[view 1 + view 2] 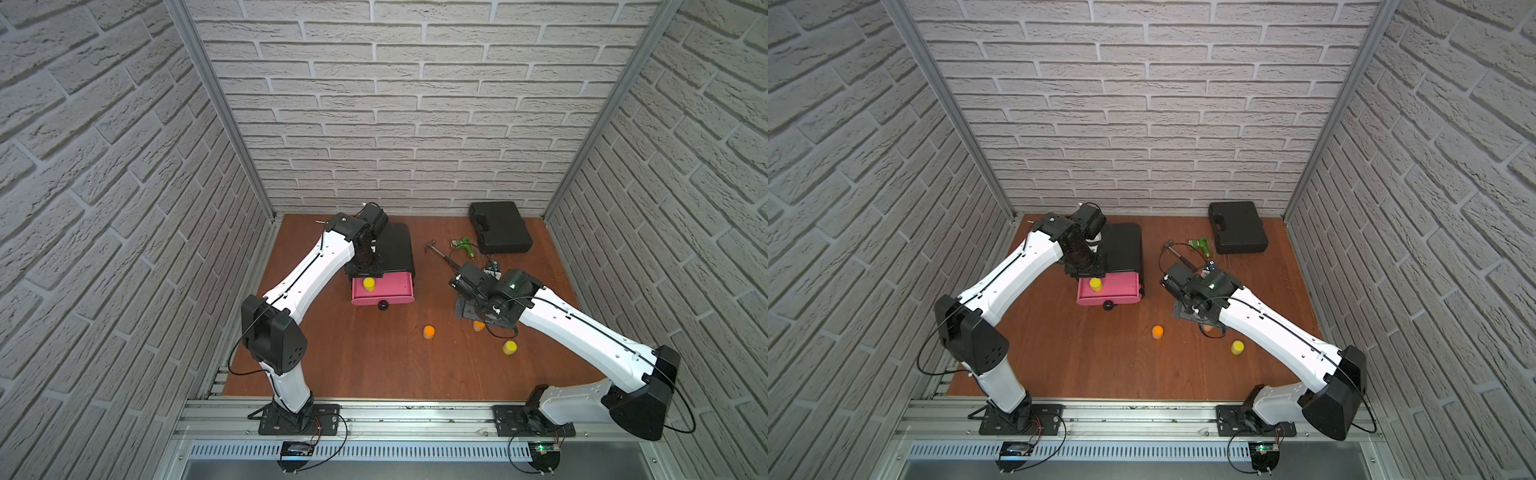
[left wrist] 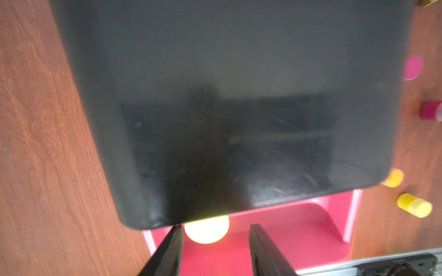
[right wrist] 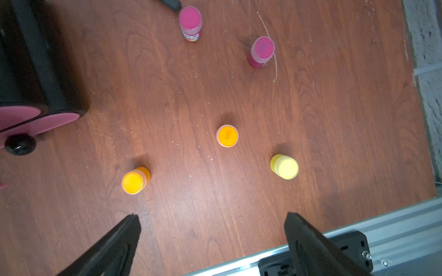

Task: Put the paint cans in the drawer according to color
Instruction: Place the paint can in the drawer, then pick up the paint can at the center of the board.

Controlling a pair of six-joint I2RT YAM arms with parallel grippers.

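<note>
My right gripper will next grab the yellow can on the tabletop from above, by the sides at its lid end. This leaves the can's base free to stand in the drawer [image 1: 390, 291].
The drawer chest [image 1: 399, 249] is black, and its top pink drawer [image 1: 390, 291] is pulled out. One yellow paint can [image 1: 368, 284] stands upright in that drawer's left part. My left gripper [image 2: 216, 228] hangs over it, open; the can [image 2: 207, 230] sits close to one finger and clear of the other. On the table stand two orange cans [image 3: 226, 135] [image 3: 135, 181], a yellow one [image 3: 284, 166] and two magenta ones [image 3: 190, 22] [image 3: 261, 51]. My right gripper [image 3: 212, 215] hovers open and empty above them. In both top views the right arm hides the magenta cans.
A flat black tool case [image 1: 500, 226] lies at the back right, with a green toy drill [image 1: 465, 245] and a small hammer [image 1: 440, 251] to the left of it. The drawer's black knob [image 1: 382, 305] juts toward the front. An aluminium rail [image 1: 415, 411] borders the front edge.
</note>
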